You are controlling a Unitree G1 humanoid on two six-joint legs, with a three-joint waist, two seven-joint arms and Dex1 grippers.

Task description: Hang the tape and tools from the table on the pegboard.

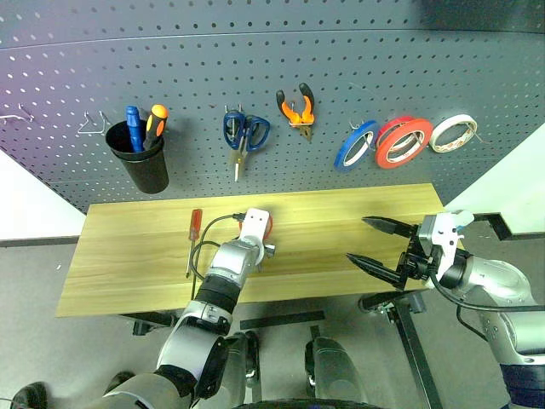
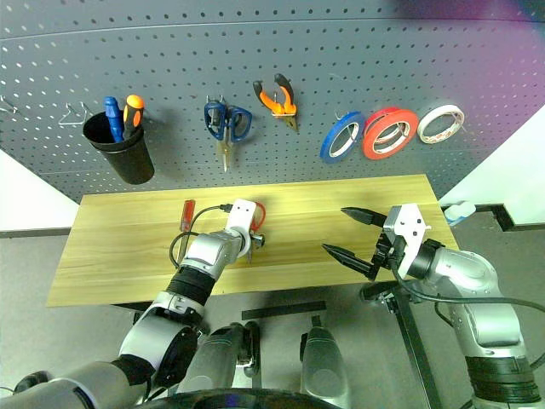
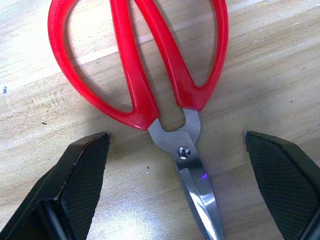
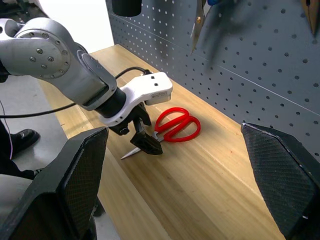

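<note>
My left gripper should close on the blades near the pivot (image 3: 186, 159), close above the wooden table. Closing now would catch the scissors.
Red-handled scissors (image 3: 135, 75) lie flat on the wooden table (image 1: 128, 256). My left gripper (image 3: 176, 145) hangs open just over them, one black finger on each side of the blades near the pivot. The right wrist view shows those fingers (image 4: 145, 141) beside the scissors (image 4: 176, 125). A red-handled screwdriver (image 1: 195, 223) lies left of that hand. My right gripper (image 1: 356, 238) stands open above the table's right end, holding nothing. On the grey pegboard (image 1: 341, 68) hang the orange-and-black pliers (image 1: 297, 109) and the red tape (image 1: 405, 143).
Also on the pegboard are a black cup (image 1: 139, 166) holding a blue and an orange screwdriver, blue-handled scissors (image 1: 245, 132), a blue tape roll (image 1: 356, 145) and a pale roll (image 1: 452, 133). Bare hooks stick out at the upper left.
</note>
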